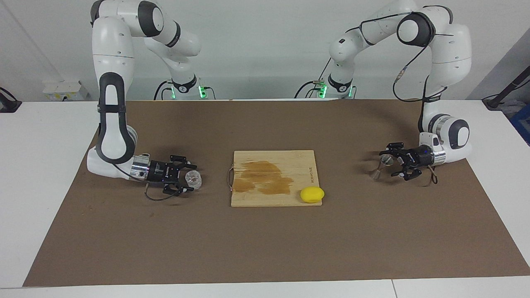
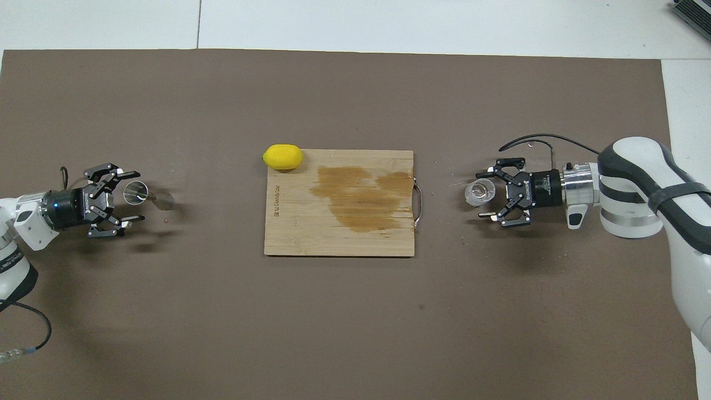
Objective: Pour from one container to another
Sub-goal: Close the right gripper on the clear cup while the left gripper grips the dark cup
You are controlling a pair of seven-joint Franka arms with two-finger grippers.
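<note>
The fingers are on either side of the glass cup above the brown mat, and closing now would catch it. It is time for my right gripper to close on the cup.
The clear glass cup [image 1: 193, 179] stands on the brown mat toward the right arm's end of the table; it also shows in the overhead view [image 2: 479, 192]. My right gripper [image 1: 188, 178] [image 2: 484, 193] lies low and level, open, with a finger on each side of the cup. The silver jigger [image 1: 381, 166] [image 2: 136, 193] stands upright on the mat toward the left arm's end. My left gripper [image 1: 390, 164] [image 2: 133, 195] is raised and level, open, with its fingers on either side of the jigger.
A wooden cutting board [image 1: 265, 199] [image 2: 311, 236] with a dark wet stain and a metal handle lies mid-table between the two grippers. A yellow lemon [image 1: 312, 195] [image 2: 283, 156] sits on its corner farther from the robots, toward the left arm's end.
</note>
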